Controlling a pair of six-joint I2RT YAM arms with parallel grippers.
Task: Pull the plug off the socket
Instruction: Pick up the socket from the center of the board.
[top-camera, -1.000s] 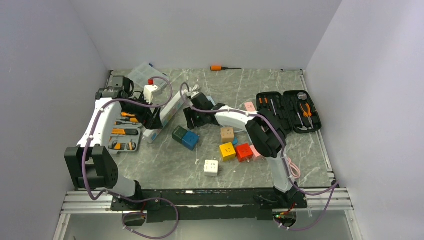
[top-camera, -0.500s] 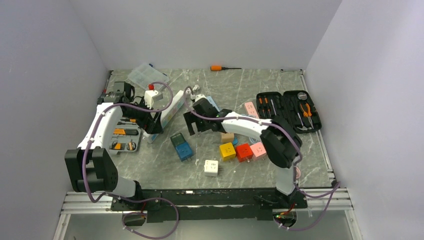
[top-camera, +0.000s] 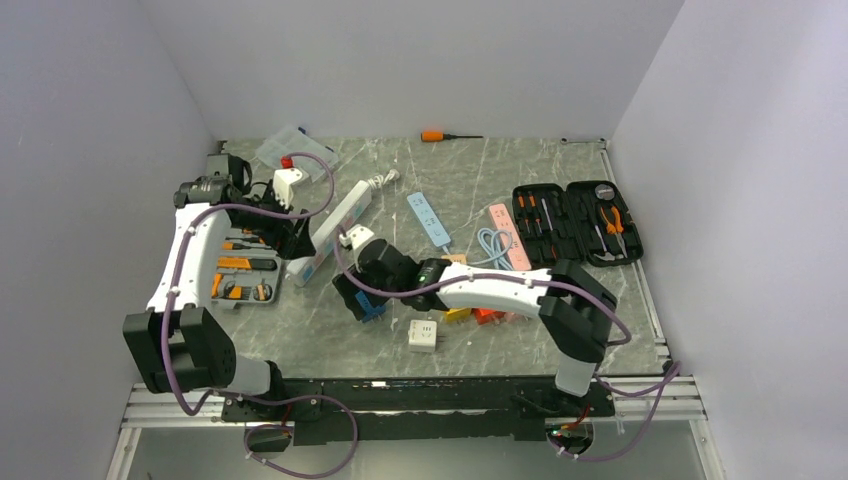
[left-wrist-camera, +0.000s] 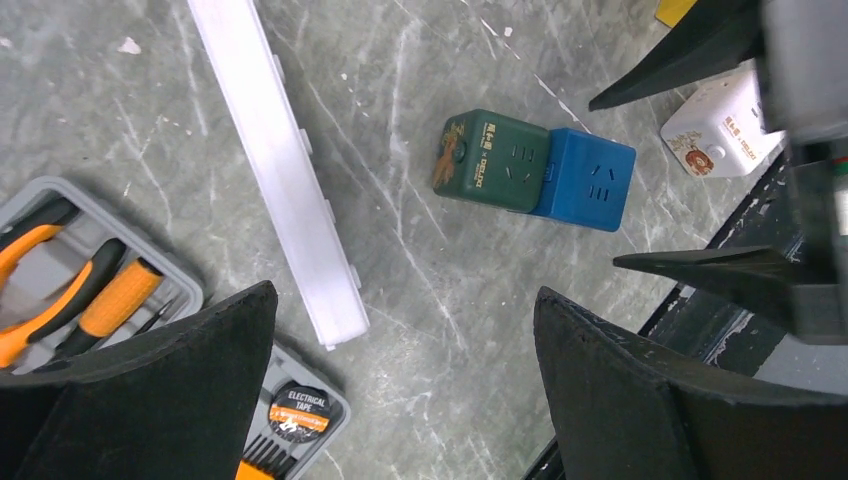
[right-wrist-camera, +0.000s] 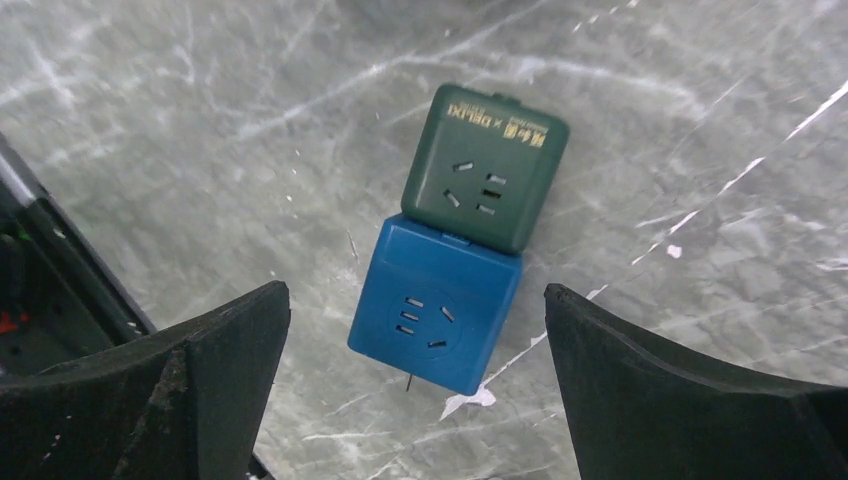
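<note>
The green cube (left-wrist-camera: 492, 160) should stay free to pull off, so my right gripper will grab the blue cube socket (left-wrist-camera: 588, 180) across its opposite sides next.
A dark green cube socket (right-wrist-camera: 485, 165) and a blue cube socket (right-wrist-camera: 435, 305) lie joined side to side on the marble table. My right gripper (right-wrist-camera: 416, 300) is open and hovers straight above them, one finger on each side of the blue cube. In the top view the right gripper (top-camera: 355, 290) covers the green cube, and only a part of the blue cube (top-camera: 373, 306) shows. My left gripper (left-wrist-camera: 405, 300) is open and empty above bare table. From it the green cube (left-wrist-camera: 492, 160) and blue cube (left-wrist-camera: 590, 180) lie ahead to the right.
A long white power strip (top-camera: 335, 225) lies by the left gripper (top-camera: 288, 235), beside a grey tool tray (left-wrist-camera: 60, 260). A white cube (top-camera: 423, 334), a yellow cube (top-camera: 455, 315) and a red cube (top-camera: 487, 316) sit near the right arm. An open black tool case (top-camera: 575, 220) stands at the right.
The right arm swung toward the near left and now hangs over the cube pair. The joined cubes slid nearer to the front. The left gripper drew back toward the left.
</note>
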